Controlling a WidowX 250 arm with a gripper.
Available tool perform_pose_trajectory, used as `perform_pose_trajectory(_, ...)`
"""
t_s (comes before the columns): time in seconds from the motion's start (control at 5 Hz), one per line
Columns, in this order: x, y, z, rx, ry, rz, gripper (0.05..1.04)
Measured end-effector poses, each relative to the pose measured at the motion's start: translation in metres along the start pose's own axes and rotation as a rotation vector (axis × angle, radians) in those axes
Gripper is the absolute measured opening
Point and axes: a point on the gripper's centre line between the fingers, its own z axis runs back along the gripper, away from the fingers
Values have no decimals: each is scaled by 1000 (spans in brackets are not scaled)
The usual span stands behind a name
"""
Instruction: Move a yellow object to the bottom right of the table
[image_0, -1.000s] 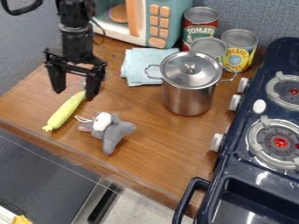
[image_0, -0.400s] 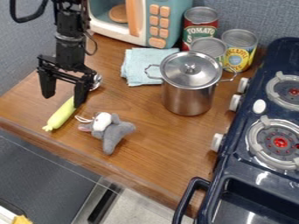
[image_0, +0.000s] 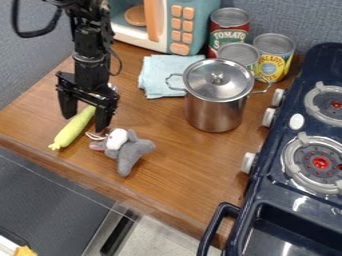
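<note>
I need to grab the yellow object's blunt end next with my gripper, to bring it to the table corner by the stove.
The black gripper hangs over the left part of the table, its two fingers wide apart and nothing held between them. A long yellow object lies slantwise on the wood below, its pointed end toward the table's front left edge. Its upper end is between the fingers as seen from the camera, partly hidden by the gripper; whether they touch it I cannot tell.
Just right of the gripper lies a grey plush toy. A lidded steel pot stands mid-table, with a blue cloth, several cans and a toy microwave behind. The dark stove borders the right side.
The gripper first shifted slightly left, then came back right and lower, toward the camera. The yellow object and the plush toy have stayed in place.
</note>
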Motion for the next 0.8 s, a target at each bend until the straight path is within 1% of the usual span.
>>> perform_pose_trajectory(0.2,2,-2,3,-9,-48,-23,999)
perform_pose_trajectory(0.4,3,-5,5,-24,-60,-30,999)
perform_pose_trajectory(0.6,2,-3,5,-68,-87,-24,998)
perform_pose_trajectory(0.8,0,0,4,-75,-87,-30,998)
